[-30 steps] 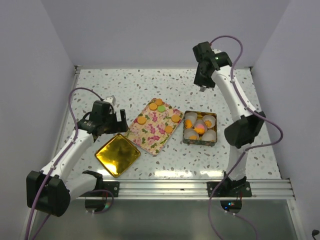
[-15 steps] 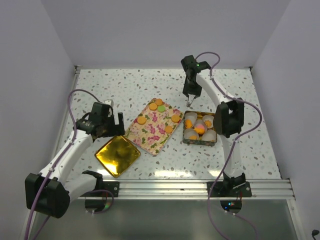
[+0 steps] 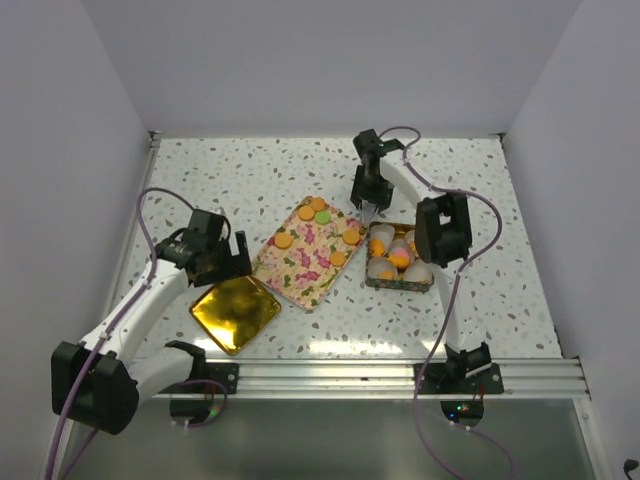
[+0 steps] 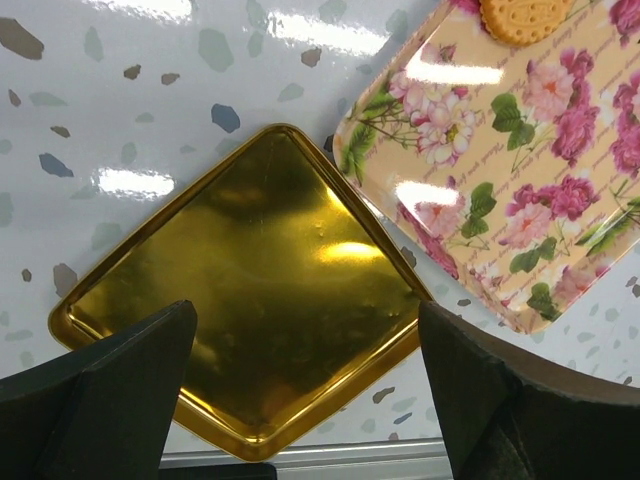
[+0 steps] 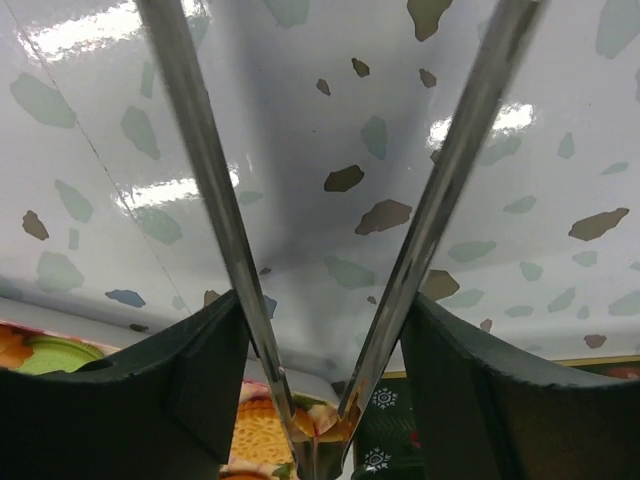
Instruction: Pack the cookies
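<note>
I should next use my left gripper to grab the gold lid [image 4: 250, 300] by the rim on one side, so the lid's opposite rim stays free for my right gripper to take it, turned over.
Several orange cookies [image 3: 284, 241] and a green one [image 3: 323, 215] lie on a floral tray [image 3: 305, 268]. My right gripper [image 3: 368, 192] is holding metal tongs [image 5: 440, 200]. Their joined end is low by the tray's right corner, beside an orange cookie [image 5: 262, 432] and close to the green tin [image 5: 386, 440]. The tin [image 3: 399, 282] holds white paper cups [image 3: 418, 270] with cookies [image 3: 400, 258] in them. My left gripper [image 3: 226, 262] is open and empty above the gold lid [image 4: 250, 300]. The tray's edge [image 4: 520, 180] and one cookie [image 4: 525, 15] show to its right.
The gold lid [image 3: 236, 312] lies at the front left, touching the tray's left corner. White walls close in the table on three sides. A metal rail [image 3: 400, 375] runs along the near edge. Cables loop from both arms.
My right arm has swung from the back right down and left, bringing the tongs to the tray's right corner. My left gripper has shifted slightly toward the gold lid.
</note>
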Motion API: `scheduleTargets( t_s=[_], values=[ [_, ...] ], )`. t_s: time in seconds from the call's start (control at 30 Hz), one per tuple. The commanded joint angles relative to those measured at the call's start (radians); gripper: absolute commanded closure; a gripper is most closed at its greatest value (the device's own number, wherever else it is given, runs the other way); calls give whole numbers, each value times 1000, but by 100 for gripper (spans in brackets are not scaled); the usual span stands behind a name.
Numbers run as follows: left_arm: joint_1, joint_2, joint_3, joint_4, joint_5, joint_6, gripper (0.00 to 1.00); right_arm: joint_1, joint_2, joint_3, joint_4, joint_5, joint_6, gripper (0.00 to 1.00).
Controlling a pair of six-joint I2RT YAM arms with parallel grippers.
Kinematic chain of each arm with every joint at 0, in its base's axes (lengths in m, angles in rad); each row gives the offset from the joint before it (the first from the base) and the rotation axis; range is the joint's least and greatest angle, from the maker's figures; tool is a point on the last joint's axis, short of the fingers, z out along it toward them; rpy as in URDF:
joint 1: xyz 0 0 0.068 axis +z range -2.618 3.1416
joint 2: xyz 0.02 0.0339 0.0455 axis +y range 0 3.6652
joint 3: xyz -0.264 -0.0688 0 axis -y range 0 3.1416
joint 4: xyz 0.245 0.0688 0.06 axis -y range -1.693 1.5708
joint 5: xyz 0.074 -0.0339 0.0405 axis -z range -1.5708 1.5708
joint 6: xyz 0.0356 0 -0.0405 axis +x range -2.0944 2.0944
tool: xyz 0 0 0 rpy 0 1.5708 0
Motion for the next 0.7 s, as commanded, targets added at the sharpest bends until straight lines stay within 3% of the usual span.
scheduleTargets(
  t_s=[0.0,0.2,0.37,0.67],
  values=[
    [-42,8,-28,-16,-19,-74,3,-24,-23,4,49,-17,-19,36],
    [-209,34,-51,-22,-69,-177,6,-72,20,96,21,-78,-41,29],
    [-309,31,-83,-31,-103,-255,11,-76,-49,99,20,-60,-58,21],
    [-539,99,-172,17,-132,-338,11,-80,-388,-212,149,-118,-12,17]
  ],
)
